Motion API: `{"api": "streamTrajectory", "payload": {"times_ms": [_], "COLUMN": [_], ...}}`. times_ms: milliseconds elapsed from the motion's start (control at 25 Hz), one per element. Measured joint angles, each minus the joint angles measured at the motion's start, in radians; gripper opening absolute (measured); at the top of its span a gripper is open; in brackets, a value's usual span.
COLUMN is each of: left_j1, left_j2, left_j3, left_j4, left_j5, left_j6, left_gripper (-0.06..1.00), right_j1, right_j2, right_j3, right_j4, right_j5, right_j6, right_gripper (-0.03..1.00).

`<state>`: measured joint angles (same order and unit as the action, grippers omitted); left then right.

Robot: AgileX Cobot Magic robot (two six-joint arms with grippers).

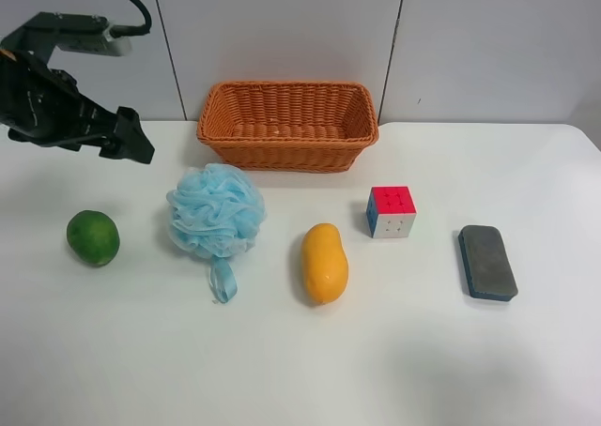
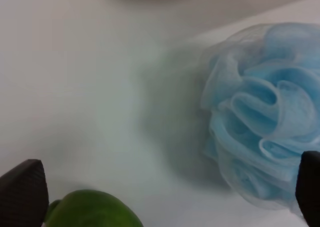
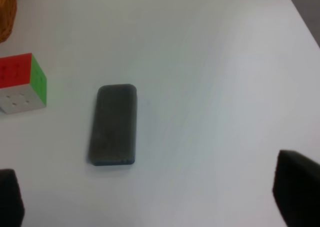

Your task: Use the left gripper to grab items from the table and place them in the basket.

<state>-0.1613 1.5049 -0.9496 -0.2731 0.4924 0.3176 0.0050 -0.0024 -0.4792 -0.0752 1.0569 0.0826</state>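
I need to grab the light-blue pouf by its ruffled mesh body point(image 1: 215, 210) with my left gripper next, to put the pouf in the wicker basket point(image 1: 287, 152).
My left gripper point(image 1: 130, 143) hangs open and empty above the table's point(image 1: 282, 370) back left, apart from everything. Its wrist view shows its tips spread wide point(image 2: 165, 197), with the green fruit point(image 2: 92, 209) and the light-blue pouf point(image 2: 262, 117) below. On the table lie the green fruit point(image 1: 93, 237), the pouf point(image 1: 216, 212), the yellow-orange mango point(image 1: 324, 264), the puzzle cube point(image 1: 392, 211) and the grey-blue eraser point(image 1: 487, 262). The wicker basket point(image 1: 287, 152) stands at the back, nothing showing inside. My right gripper point(image 3: 152, 197) is open in front of the eraser point(image 3: 114, 124), which has the cube point(image 3: 22, 82) beside it.
A grey panelled wall point(image 1: 282, 32) rises behind the table. The table's right edge runs well away from the eraser in the right wrist view point(image 3: 300, 12). A corner of the basket point(image 3: 6, 12) shows there too.
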Motion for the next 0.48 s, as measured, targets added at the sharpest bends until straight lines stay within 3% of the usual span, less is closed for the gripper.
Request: {"api": "streamTrajectory", "payload": {"times_ms": [280, 480], "left_j1": [-0.021, -0.138], "left_j2": [0.075, 0.075], "left_j3": [0.0, 0.0], "left_j4": [-0.014, -0.025], "left_j5": [-0.027, -0.038], "left_j6": [0.017, 0.023], "left_gripper": [0.99, 0.99], "right_j1": [0.0, 0.0], "right_j2": [0.0, 0.0], "right_j3": [0.0, 0.0], "right_j4": [0.0, 0.0], "right_j5": [0.0, 0.0], "right_j6": [0.0, 0.0], "right_gripper": [0.99, 0.99]}}
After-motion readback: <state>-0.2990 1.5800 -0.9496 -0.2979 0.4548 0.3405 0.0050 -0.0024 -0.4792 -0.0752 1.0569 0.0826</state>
